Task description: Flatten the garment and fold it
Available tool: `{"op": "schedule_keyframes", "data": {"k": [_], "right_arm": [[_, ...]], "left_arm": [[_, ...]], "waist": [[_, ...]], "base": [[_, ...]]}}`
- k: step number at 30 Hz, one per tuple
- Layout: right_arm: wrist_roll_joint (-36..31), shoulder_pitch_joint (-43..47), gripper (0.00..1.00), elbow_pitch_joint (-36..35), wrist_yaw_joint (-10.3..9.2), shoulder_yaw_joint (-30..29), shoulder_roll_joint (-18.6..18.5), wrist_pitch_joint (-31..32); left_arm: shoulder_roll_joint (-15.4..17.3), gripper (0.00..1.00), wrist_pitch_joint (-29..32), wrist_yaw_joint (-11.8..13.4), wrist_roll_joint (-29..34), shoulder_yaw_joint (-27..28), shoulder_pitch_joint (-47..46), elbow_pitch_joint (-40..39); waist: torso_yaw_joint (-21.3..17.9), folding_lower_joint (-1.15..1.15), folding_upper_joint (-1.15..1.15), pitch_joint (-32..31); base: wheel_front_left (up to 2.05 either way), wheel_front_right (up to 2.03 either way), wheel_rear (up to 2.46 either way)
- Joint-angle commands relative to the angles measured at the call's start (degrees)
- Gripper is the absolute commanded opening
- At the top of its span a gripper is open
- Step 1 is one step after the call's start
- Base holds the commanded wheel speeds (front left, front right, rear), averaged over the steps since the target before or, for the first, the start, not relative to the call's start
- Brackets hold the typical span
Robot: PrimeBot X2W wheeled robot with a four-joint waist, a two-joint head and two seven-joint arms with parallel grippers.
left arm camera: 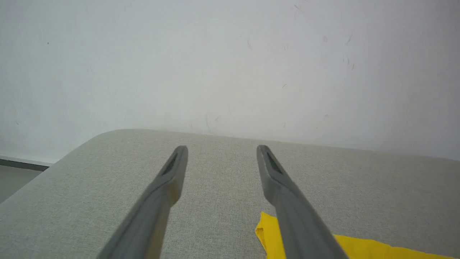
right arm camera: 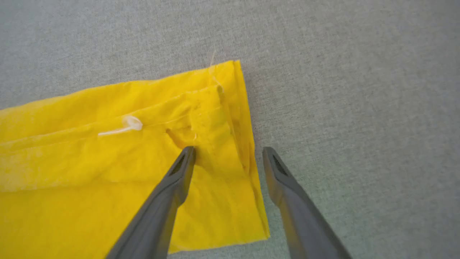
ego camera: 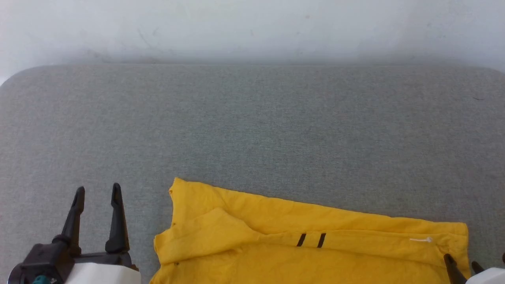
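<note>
My right gripper will next pinch the garment by the raised fold along its hem (ego camera: 454, 250). The rest of the cloth (ego camera: 355, 265) is lying flat on the tabletop.
The garment (ego camera: 252, 260), a bright yellow T-shirt, lies folded over on the grey padded table (ego camera: 252, 118) at the near edge, from the middle to the right. Two short black strokes (ego camera: 311, 240) show on a fold. My left gripper (ego camera: 97, 192) stands open to the left of the garment, touching nothing; in the left wrist view my left gripper (left arm camera: 222, 149) hovers over bare table with a garment (left arm camera: 359, 248) corner at its right. My right gripper (ego camera: 461, 261) is open at the garment's right end. In the right wrist view my right gripper (right arm camera: 229, 151) straddles the garment (right arm camera: 107, 162) edge, holding nothing.
A white wall (ego camera: 252, 27) rises behind the table's far edge. A small white plastic tag (right arm camera: 125, 126) sticks out of a garment fold. The table's rounded far-left corner (left arm camera: 107, 135) drops off to the floor.
</note>
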Motion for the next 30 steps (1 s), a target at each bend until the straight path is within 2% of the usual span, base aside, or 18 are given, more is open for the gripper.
{"op": "schedule_keyframes", "data": {"k": [1,7,8,9,10,11,15,20,25,30], "right_arm": [[-0.5,-0.9,1.0,1.2,-0.03,0.2,0.1,-0.4],[-0.6,-1.6,1.0,6.1,-0.03,-0.3,0.2,0.2],[-0.5,-1.6,0.91,6.9,-0.03,-0.3,0.2,0.6],[-0.2,-1.6,0.41,7.6,-0.03,-0.2,0.2,1.1],[0.1,-1.6,0.16,8.1,-0.03,-0.2,0.2,1.4],[0.1,-1.6,0.0,8.5,-0.03,-0.3,0.2,1.6],[-0.1,-2.0,0.0,8.4,-0.03,0.0,0.2,1.6],[-1.6,-5.1,0.0,5.1,-0.03,0.2,-0.2,1.4],[-4.5,-8.3,0.0,3.5,-0.03,-2.3,-4.4,3.4],[-7.0,-10.2,0.0,6.3,-0.03,-8.2,-9.2,5.7]], "left_arm": [[-0.5,1.0,-0.3,-0.8,1.5,0.4,0.7,0.5],[-2.4,1.0,-0.3,-3.1,4.5,0.6,1.2,2.6],[-2.6,1.0,-0.3,-3.4,4.8,0.7,1.2,2.9],[-2.8,1.0,-0.3,-3.7,5.0,0.7,1.3,3.2],[-3.1,1.0,-0.3,-4.0,5.2,0.7,1.4,3.4],[-3.3,1.0,-0.3,-4.3,5.3,0.7,1.5,3.6],[-3.9,1.0,-0.3,-5.1,5.6,0.9,1.7,4.3],[-4.1,1.0,-0.3,-5.0,6.9,1.8,2.6,4.1],[-4.5,1.0,-0.3,-5.4,7.2,2.4,3.3,4.1],[-4.7,1.0,-0.3,-6.0,7.4,2.1,3.4,4.7]], "waist": [[0.5,0.0,0.0,0.0],[1.9,0.0,0.0,-0.6],[2.0,0.0,0.0,-0.8],[2.1,0.0,0.0,-0.9],[2.1,0.0,0.0,-1.0],[2.2,0.0,0.0,-1.1],[1.9,0.0,0.0,-1.5],[0.1,0.0,0.0,-1.8],[-1.9,0.0,0.0,-2.1],[-2.7,0.0,0.0,-2.6]], "base": [[0.0,0.0,0.0],[0.0,0.0,0.0],[0.0,0.0,0.0],[0.0,0.0,0.0],[0.0,0.0,0.0],[0.0,0.0,0.0],[0.0,0.0,0.0],[0.0,0.0,0.0],[0.0,0.0,0.0],[0.0,0.0,0.0]]}}
